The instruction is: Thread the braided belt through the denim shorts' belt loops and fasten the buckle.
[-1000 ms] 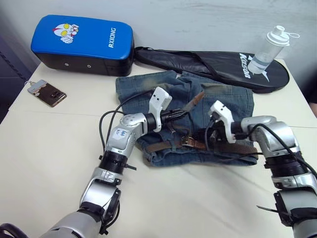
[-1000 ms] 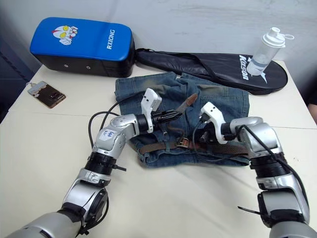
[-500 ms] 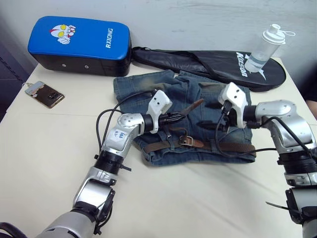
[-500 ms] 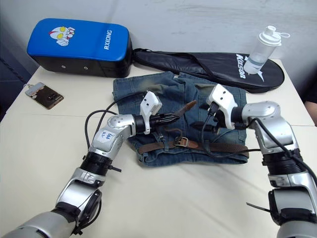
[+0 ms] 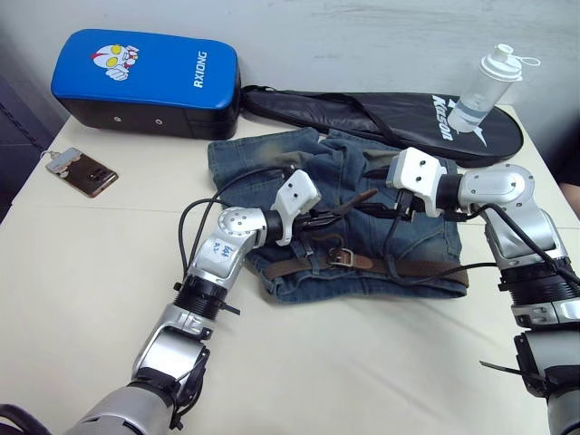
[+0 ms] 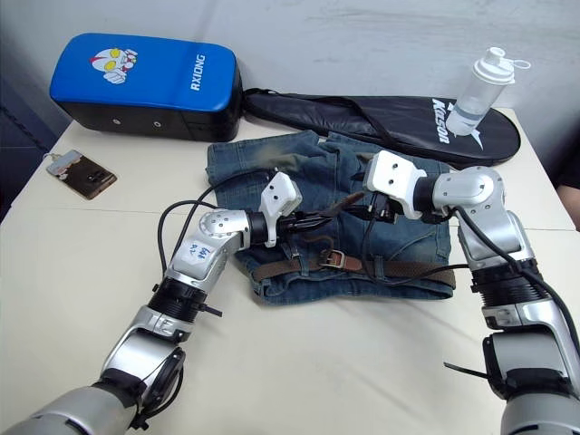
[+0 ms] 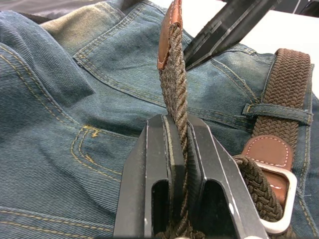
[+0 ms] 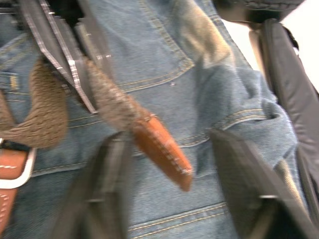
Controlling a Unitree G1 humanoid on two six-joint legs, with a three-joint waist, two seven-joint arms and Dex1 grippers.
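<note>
I will grab the belt by its tan leather tip (image 5: 364, 196) with my right gripper next, to fasten the braided belt through the belt's silver buckle (image 5: 343, 257).
The denim shorts (image 5: 263, 159) lie flat on the table with the waistband nearest me. The braided belt (image 5: 412, 268) runs along the waistband under a belt loop (image 7: 276, 110), and its silver buckle (image 5: 342, 257) lies at the middle. My left gripper (image 5: 328, 216) is shut on the belt's free end (image 7: 174, 69) and holds it raised, the tan leather tip (image 8: 162, 147) pointing away. My right gripper (image 8: 172, 142) is open, with one finger on each side of that tip, not touching it.
A blue pad (image 5: 149, 77) sits at the back left, and a black racket bag (image 5: 408, 118) lies behind the shorts. A clear bottle (image 5: 485, 86) stands at the back right. A phone (image 5: 86, 172) rests near the left table edge.
My right gripper has lifted off the waistband and swung left to the raised belt tip. My left gripper keeps its hold, with the tip slightly lower.
</note>
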